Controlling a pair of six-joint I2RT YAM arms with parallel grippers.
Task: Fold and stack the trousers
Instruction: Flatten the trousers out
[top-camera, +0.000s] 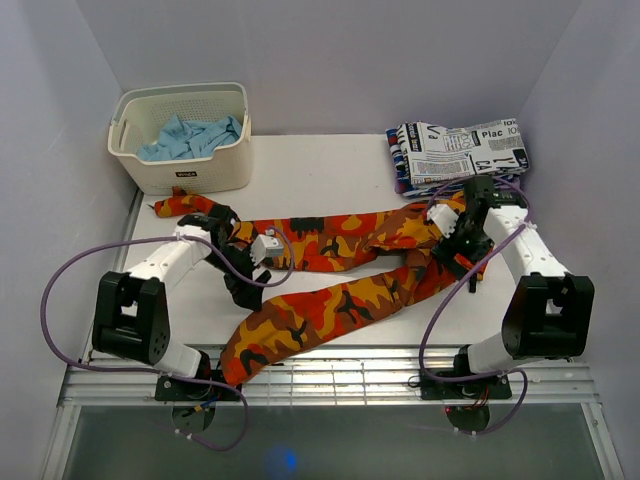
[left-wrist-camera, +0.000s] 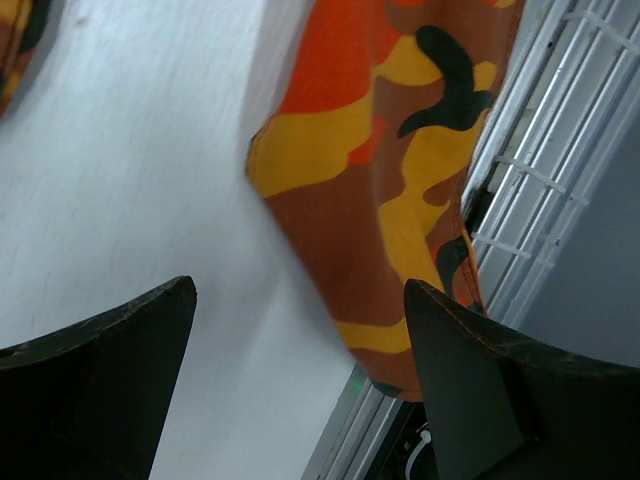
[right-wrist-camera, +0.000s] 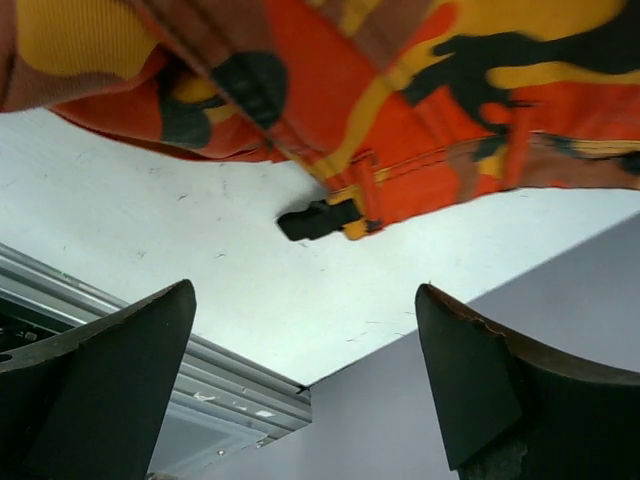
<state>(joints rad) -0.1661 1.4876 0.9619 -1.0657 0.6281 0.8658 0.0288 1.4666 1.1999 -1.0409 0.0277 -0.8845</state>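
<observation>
I should next grab the near leg's hem (left-wrist-camera: 380, 200) with my left gripper, by the hem's corner facing the other leg, to bring the trousers' legs together for folding.
The camouflage trousers (top-camera: 340, 240) lie spread across the white table, waist at the right. One leg runs left along the table and the other slants to the near edge. My left gripper (top-camera: 243, 290) hovers open between the two legs. In the left wrist view, the left gripper (left-wrist-camera: 300, 340) is empty, and the near leg's hem (left-wrist-camera: 380, 200) lies just ahead by the right finger (left-wrist-camera: 480, 380). My right gripper (top-camera: 452, 262) is at the waist. In the right wrist view, the right gripper (right-wrist-camera: 305, 340) stands open and empty, with the waistband (right-wrist-camera: 400, 90) and a black buckle (right-wrist-camera: 318, 220) ahead of it.
A white basket (top-camera: 190, 172) holding light blue cloth (top-camera: 190, 137) stands at the back left. A folded white garment with newspaper lettering (top-camera: 460, 150) lies at the back right. A slatted metal grate (top-camera: 340, 375) runs along the near edge. Grey walls close in both sides.
</observation>
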